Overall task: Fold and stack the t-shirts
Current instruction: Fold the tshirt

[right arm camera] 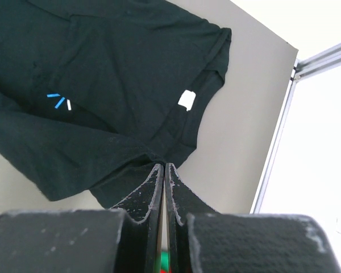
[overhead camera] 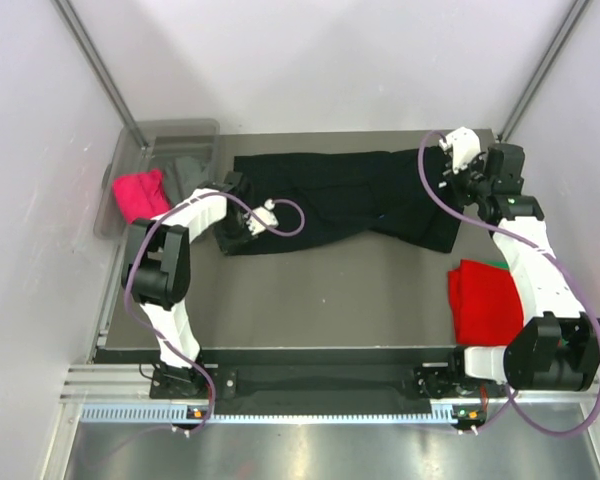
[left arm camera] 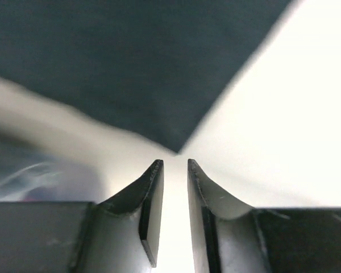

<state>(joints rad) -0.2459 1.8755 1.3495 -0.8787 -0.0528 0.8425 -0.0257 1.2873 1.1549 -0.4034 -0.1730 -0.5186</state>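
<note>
The left gripper picks up the black t-shirt by its near corner at the hem end next, to fold that edge over lengthwise.
A large black t-shirt lies spread across the back of the table. Its blue starburst mark and white neck label show in the right wrist view. My left gripper is at the shirt's left end. In the left wrist view the gripper is open by a narrow gap with nothing in it, and a corner of black cloth lies just past the tips. My right gripper is at the shirt's right end. The right wrist view shows that gripper shut on the bunched cloth edge.
A folded red t-shirt lies at the right over a green one. A translucent grey tub at the back left holds a pink shirt and a grey one. Metal frame posts stand at the back corners.
</note>
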